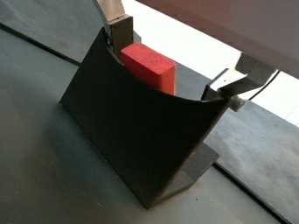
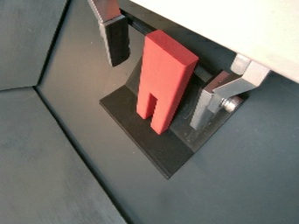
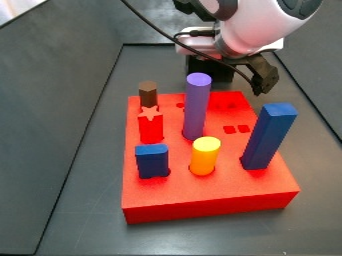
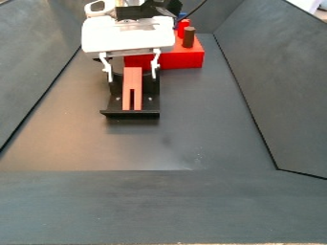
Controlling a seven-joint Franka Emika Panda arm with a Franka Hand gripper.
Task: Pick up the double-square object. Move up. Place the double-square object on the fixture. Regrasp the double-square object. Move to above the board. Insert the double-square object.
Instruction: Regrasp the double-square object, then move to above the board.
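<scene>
I should next grab the double-square object's upper part (image 1: 149,63), so that my gripper can lift the object off the fixture for its insertion.
The double-square object (image 2: 163,79) is a red flat piece with a slot at one end. It leans on the dark fixture (image 2: 146,140), and also shows in a wrist view (image 1: 149,66) and a side view (image 4: 134,86). My gripper (image 2: 160,87) is open and straddles the piece, with a gap on each side between its fingers (image 2: 114,39) and the piece. The fixture's upright plate (image 1: 128,122) hides the lower part of the piece in a wrist view. In a side view my gripper (image 4: 128,62) is low over the fixture (image 4: 132,110). The red board (image 3: 201,185) stands apart.
On the board stand a purple cylinder (image 3: 197,105), a tall blue block (image 3: 271,135), a yellow cylinder (image 3: 203,155), a small blue block (image 3: 151,160) and a red star piece (image 3: 148,115). Two small square holes (image 3: 238,128) lie open. Sloped dark walls enclose the floor (image 4: 166,182).
</scene>
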